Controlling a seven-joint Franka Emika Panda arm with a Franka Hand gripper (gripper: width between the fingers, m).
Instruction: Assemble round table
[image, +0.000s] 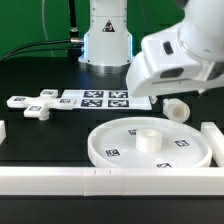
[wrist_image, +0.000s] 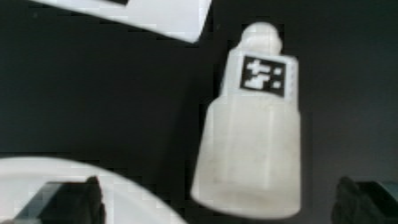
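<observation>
The robot's gripper isn't ready to close on the leg yet and needs to go lower: its open fingers are above the leg's thick end (wrist_image: 247, 194) and would miss the leg if they closed now.
The short cylindrical leg (wrist_image: 249, 130) lies on its side on the black table, with a square tag near its narrow end. My gripper (wrist_image: 217, 205) is open, its two dark fingertips wide apart on either side of the leg's thick end and not touching it. In the exterior view the arm's white hand (image: 172, 58) hovers over the leg (image: 177, 108), hiding part of it. The round disc (image: 120, 150) with its central hub (image: 147, 140) lies flat in front; its rim also shows in the wrist view (wrist_image: 71, 185). The cross-shaped foot (image: 35, 106) lies at the exterior view's left.
The marker board (image: 95, 98) lies behind the disc; its corner shows in the wrist view (wrist_image: 151, 15). Long white bars run along the front (image: 100, 178) and the exterior view's right (image: 212, 140). The robot base (image: 105, 40) stands at the back.
</observation>
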